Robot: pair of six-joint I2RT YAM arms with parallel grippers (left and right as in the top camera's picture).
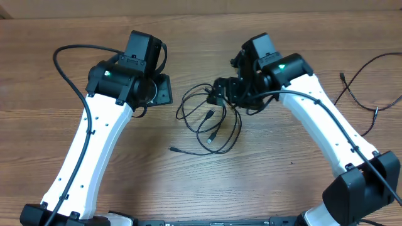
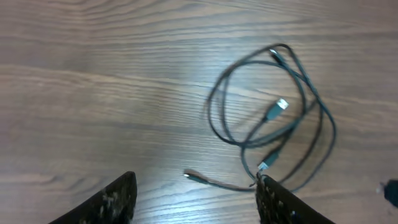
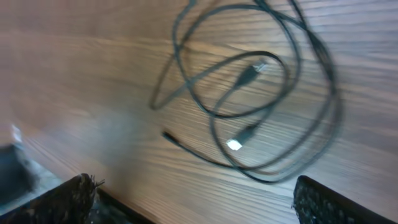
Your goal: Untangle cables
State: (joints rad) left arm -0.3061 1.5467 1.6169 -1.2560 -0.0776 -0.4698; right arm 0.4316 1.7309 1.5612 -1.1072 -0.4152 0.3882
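Observation:
I need to pull the black cable free and untangle it, so my right gripper will grab it next at the loops' far edge, near a plug end.
A tangle of thin black cables [image 1: 210, 122] with small silvery plug ends lies in loose loops on the wooden table, between my two arms. It also shows in the left wrist view [image 2: 273, 115] and in the right wrist view [image 3: 249, 99]. My left gripper [image 1: 164, 90] is open and empty, left of the loops; its fingertips [image 2: 196, 199] frame a loose plug end. My right gripper [image 1: 217, 91] is open and empty, at the loops' upper right edge; its fingertips [image 3: 193, 199] hover above part of the loops.
Another thin black cable [image 1: 364, 81] lies at the table's right edge. Thicker black arm cables run along both white arms. The table [image 1: 188, 188] is brown wood.

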